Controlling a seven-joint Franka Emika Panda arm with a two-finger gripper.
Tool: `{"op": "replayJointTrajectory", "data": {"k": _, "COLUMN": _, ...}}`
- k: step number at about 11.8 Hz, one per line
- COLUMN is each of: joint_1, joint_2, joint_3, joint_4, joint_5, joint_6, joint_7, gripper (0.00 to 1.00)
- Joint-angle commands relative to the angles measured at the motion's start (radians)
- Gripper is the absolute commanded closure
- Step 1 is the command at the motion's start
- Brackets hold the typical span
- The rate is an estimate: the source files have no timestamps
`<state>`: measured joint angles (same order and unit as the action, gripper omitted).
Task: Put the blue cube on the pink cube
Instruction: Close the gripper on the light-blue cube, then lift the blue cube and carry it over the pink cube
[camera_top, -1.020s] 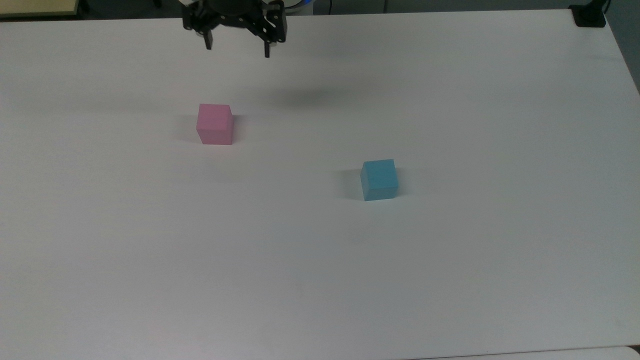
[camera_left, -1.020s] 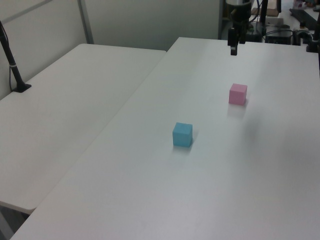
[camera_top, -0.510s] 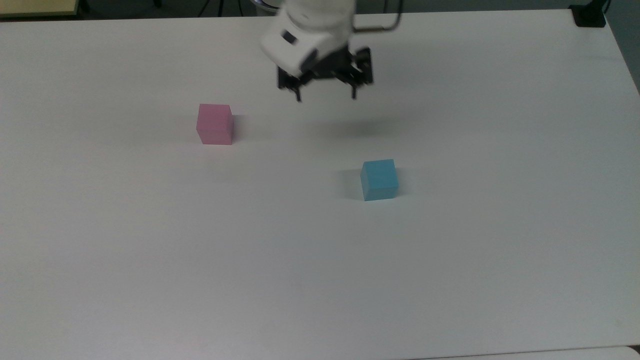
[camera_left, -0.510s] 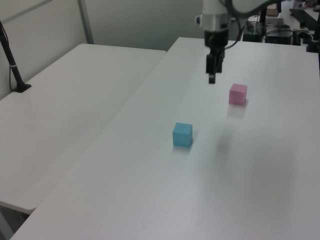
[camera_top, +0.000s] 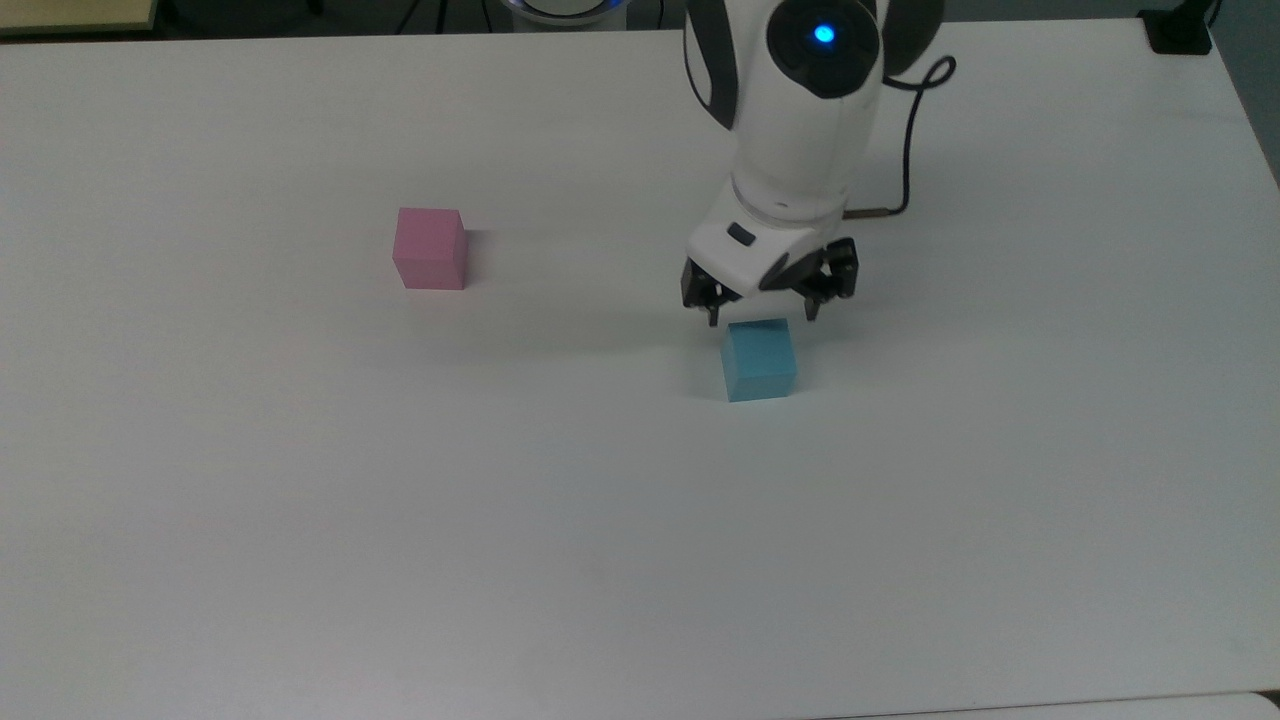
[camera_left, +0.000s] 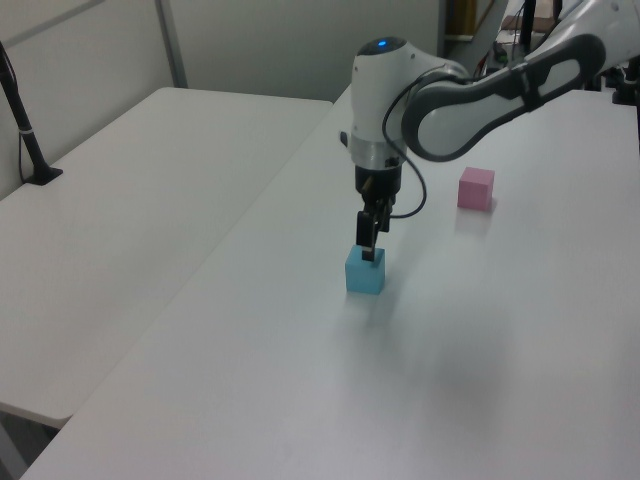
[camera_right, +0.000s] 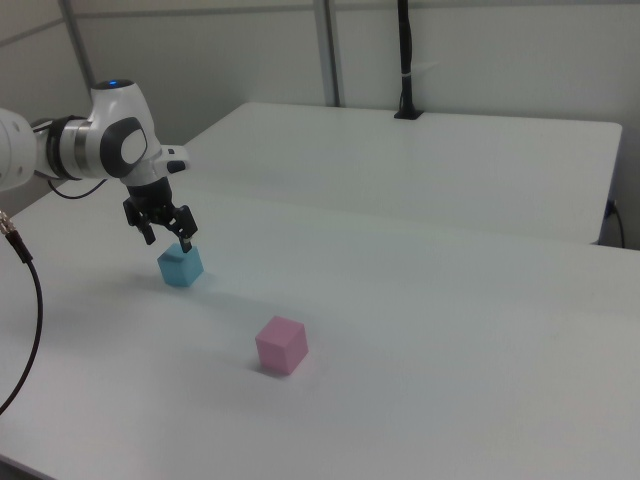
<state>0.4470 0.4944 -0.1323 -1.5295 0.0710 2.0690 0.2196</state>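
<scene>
My gripper is going to grab the blue cube (camera_left: 365, 271) next by two opposite sides, to stack it on the pink cube (camera_left: 476, 188).
The blue cube (camera_top: 759, 359) (camera_left: 365, 271) (camera_right: 181, 266) rests on the white table right of centre in the top view. The pink cube (camera_top: 431, 248) (camera_left: 476, 188) (camera_right: 281, 345) stands apart from it, further toward the top view's left. My gripper (camera_top: 764, 318) (camera_left: 367, 250) (camera_right: 168, 241) hangs open just above the blue cube's top, its two black fingers spread about as wide as the cube and holding nothing. The white arm (camera_top: 800, 130) reaches down from the table's far edge in the top view.
A second white table (camera_left: 130, 220) adjoins this one on the left view's left. A black post (camera_left: 25, 130) stands on that table, and a black cable (camera_top: 905, 150) trails from the arm. A black mount (camera_top: 1178, 30) sits at the top view's far right corner.
The arm has swung from the far edge of the table toward the top view's right and downward. The open gripper now hovers just over the blue cube. Neither cube has moved.
</scene>
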Motion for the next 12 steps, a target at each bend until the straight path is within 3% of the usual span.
{"op": "replayJointTrajectory", "data": {"k": 1, "joint_1": 0.055, "joint_2": 0.084, "joint_3": -0.050, "joint_4": 0.066, "joint_5": 0.010, "joint_6": 0.087, "joint_7": 0.032, "gripper": 0.00}}
{"op": "replayJointTrajectory", "data": {"k": 3, "joint_1": 0.062, "joint_2": 0.117, "joint_3": -0.050, "joint_4": 0.066, "joint_5": -0.011, "joint_6": 0.089, "joint_7": 0.024, "gripper": 0.00}}
{"op": "replayJointTrajectory", "data": {"k": 4, "joint_1": 0.062, "joint_2": 0.121, "joint_3": -0.050, "joint_4": 0.065, "joint_5": -0.013, "joint_6": 0.088, "joint_7": 0.021, "gripper": 0.15}}
{"op": "replayJointTrajectory", "data": {"k": 6, "joint_1": 0.052, "joint_2": 0.066, "joint_3": -0.050, "joint_4": 0.055, "joint_5": -0.011, "joint_6": 0.076, "joint_7": -0.024, "gripper": 0.72}}
{"op": "replayJointTrajectory", "data": {"k": 7, "joint_1": 0.041, "joint_2": 0.012, "joint_3": -0.050, "joint_4": 0.028, "joint_5": -0.008, "joint_6": 0.056, "joint_7": -0.049, "gripper": 0.77}}
{"op": "replayJointTrajectory", "data": {"k": 10, "joint_1": -0.014, "joint_2": -0.146, "joint_3": -0.093, "joint_4": 0.029, "joint_5": 0.003, "joint_6": -0.168, "joint_7": -0.161, "gripper": 0.73}}
{"op": "replayJointTrajectory", "data": {"k": 12, "joint_1": -0.098, "joint_2": -0.217, "joint_3": -0.099, "joint_4": 0.019, "joint_5": 0.001, "joint_6": -0.292, "joint_7": -0.236, "gripper": 0.72}}
